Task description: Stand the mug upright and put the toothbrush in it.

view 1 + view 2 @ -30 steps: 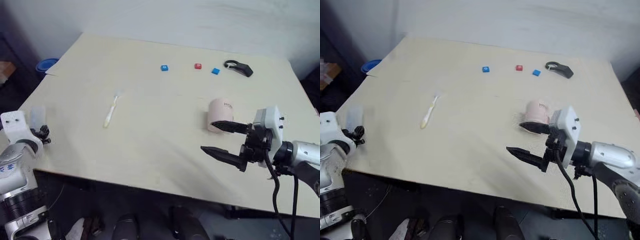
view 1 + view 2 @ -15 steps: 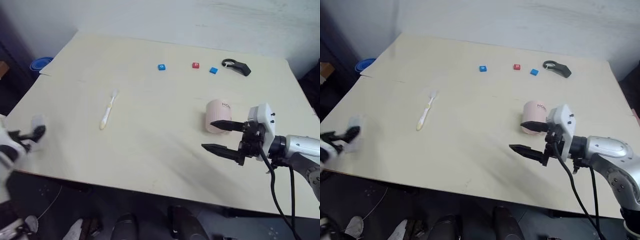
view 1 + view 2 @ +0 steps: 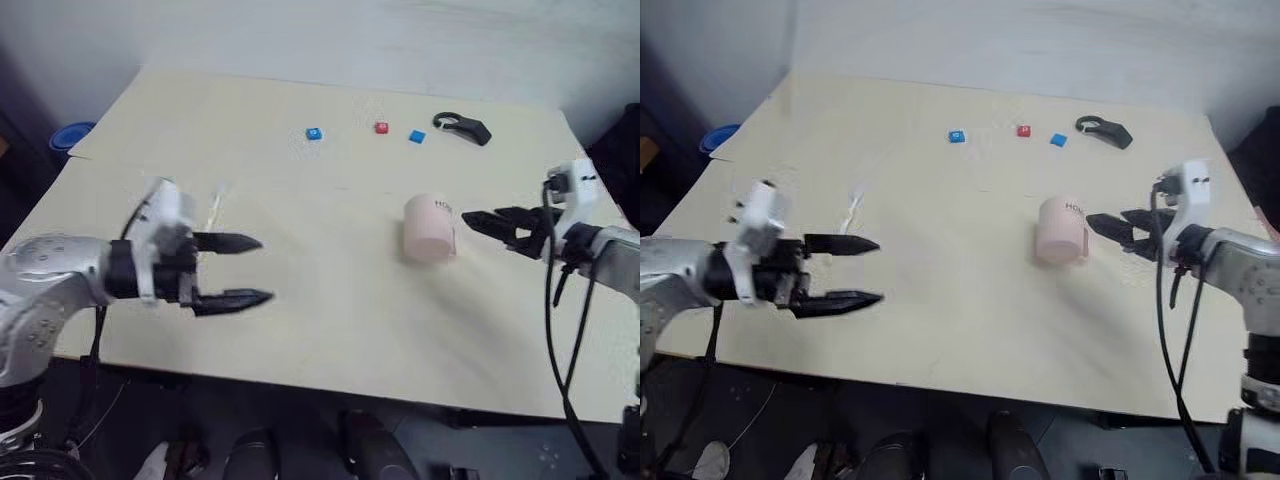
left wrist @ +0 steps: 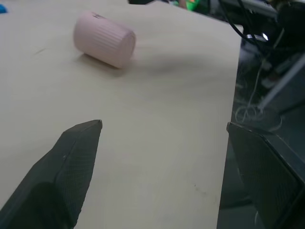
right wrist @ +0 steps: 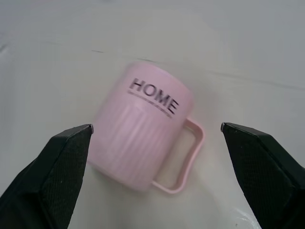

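Note:
I should stand the mug upright for the toothbrush [image 3: 213,210], so I need to pick up the pink mug by its thin handle [image 3: 452,240] with my right gripper next.
The pale pink mug [image 3: 430,228] lies on its side right of the table's middle, with "HOME" lettering and its handle showing in the right wrist view [image 5: 143,124]. My right gripper [image 3: 475,222] hovers just right of it, open, with the mug lying ahead between its spread fingers [image 5: 66,157]. The white toothbrush [image 3: 852,208] lies flat on the left part of the table, partly behind my left hand. My left gripper [image 3: 265,268] is open and empty, pointing right above the table near the front left, apart from the toothbrush. The mug [image 4: 104,39] lies well ahead of it.
Two small blue blocks [image 3: 314,134] [image 3: 416,136], a red block [image 3: 381,127] and a black tool [image 3: 462,127] lie near the table's far edge. A blue object [image 3: 70,133] sits off the table's left side. The tabletop [image 3: 330,260] between the grippers is bare but for the mug.
My left arm swung in from the table's left edge to over the table and its gripper opened. My right gripper moved from in front of the mug to its right side.

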`<state>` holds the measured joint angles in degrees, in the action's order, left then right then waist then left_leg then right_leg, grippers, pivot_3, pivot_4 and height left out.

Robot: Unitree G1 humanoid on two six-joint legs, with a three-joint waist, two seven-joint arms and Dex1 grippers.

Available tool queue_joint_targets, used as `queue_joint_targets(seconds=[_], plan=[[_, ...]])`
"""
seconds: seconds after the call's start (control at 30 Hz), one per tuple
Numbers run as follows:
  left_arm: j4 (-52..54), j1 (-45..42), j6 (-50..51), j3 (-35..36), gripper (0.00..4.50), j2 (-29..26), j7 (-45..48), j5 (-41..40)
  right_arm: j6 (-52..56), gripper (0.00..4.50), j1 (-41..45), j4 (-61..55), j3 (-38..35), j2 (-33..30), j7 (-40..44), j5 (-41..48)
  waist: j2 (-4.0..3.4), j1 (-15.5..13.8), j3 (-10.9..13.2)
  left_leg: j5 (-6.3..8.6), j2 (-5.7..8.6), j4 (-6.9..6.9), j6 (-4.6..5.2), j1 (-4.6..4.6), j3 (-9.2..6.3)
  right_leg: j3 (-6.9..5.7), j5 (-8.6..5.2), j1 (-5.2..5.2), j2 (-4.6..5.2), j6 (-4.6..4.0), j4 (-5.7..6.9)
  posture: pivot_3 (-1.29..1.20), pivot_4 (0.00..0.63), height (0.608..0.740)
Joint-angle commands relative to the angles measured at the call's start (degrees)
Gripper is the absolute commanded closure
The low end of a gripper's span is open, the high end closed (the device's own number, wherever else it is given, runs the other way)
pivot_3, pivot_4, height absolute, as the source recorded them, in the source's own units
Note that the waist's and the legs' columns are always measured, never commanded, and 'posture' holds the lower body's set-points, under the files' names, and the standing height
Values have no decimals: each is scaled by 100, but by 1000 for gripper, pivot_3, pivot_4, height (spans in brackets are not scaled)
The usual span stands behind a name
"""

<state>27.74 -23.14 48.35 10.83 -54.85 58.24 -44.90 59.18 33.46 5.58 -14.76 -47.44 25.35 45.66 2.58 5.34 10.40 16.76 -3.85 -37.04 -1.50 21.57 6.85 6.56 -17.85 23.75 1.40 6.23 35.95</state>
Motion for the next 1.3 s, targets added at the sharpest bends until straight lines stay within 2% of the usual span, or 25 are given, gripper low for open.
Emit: queue_joint_targets(seconds=[0.03,0.17,0.47,0.6,0.77,0.8,0.83,0.87,0.93,1.0,1.17,1.3], plan=[[-152,-385,-537,-322,77,-52,481,214,-14,0,517,674,133,251,-335,-481,-12,6,7,-1,-1,0,-1,2,4,-3,-2,3,-15,-2,3,0,150,740],[-392,-832,-747,-636,77,20,735,323,-275,0,939,1498,320,603,-471,-1057,-27,7,16,-1,-1,-11,-1,14,10,-1,-2,10,-26,0,2,0,150,740],[-625,-1162,-950,-841,77,260,720,514,-628,0,874,1725,1252,820,69,-2048,-37,-20,20,-1,3,-54,1,88,7,5,1,76,-20,16,28,0,150,740],[-638,-1165,-973,-832,0,307,685,534,-819,796,960,1862,1306,916,155,-2330,-37,-22,20,-2,2,-88,3,88,9,3,1,74,-24,16,63,0,150,740],[-660,-1169,-998,-835,0,311,682,554,-923,2452,1101,2003,1301,993,309,-2591,-37,-14,20,-9,6,-97,23,79,8,3,5,74,-25,23,102,0,150,740],[-659,-1169,-992,-834,0,312,682,545,-928,2732,1119,2019,1293,1003,326,-2623,-37,-15,20,-10,6,-97,24,78,8,1,6,74,-26,23,107,0,150,740],[-663,-1168,-998,-836,0,318,681,546,-938,2831,1142,2034,1299,1012,345,-2653,-37,-16,20,-11,6,-97,24,78,8,1,6,74,-27,23,109,0,150,740],[-670,-1165,-1007,-839,0,324,682,550,-939,3296,1162,2049,1295,1027,360,-2681,-37,-15,20,-13,5,-97,23,78,6,0,6,74,-29,23,114,0,150,740],[-665,-1143,-1019,-839,0,335,671,555,-934,3799,1192,2058,1285,1052,392,-2726,-37,-15,20,-13,5,-97,23,78,6,1,6,74,-29,23,116,0,150,740],[-651,-1114,-1030,-838,0,344,661,563,-951,4482,1203,2064,1282,1064,411,-2788,-37,-11,20,-13,5,-97,23,78,6,1,5,75,-28,23,115,0,150,740],[-594,-1006,-975,-783,0,373,581,522,-931,4482,1199,1809,909,1194,230,-2668,-32,-23,17,-13,5,-98,23,75,6,-2,5,69,-27,23,112,0,150,740],[-594,-873,-821,-601,0,394,384,387,-940,4482,1041,1127,541,1488,22,-2433,-33,-12,17,-13,5,-97,23,76,4,2,5,71,-26,23,114,0,150,740]])
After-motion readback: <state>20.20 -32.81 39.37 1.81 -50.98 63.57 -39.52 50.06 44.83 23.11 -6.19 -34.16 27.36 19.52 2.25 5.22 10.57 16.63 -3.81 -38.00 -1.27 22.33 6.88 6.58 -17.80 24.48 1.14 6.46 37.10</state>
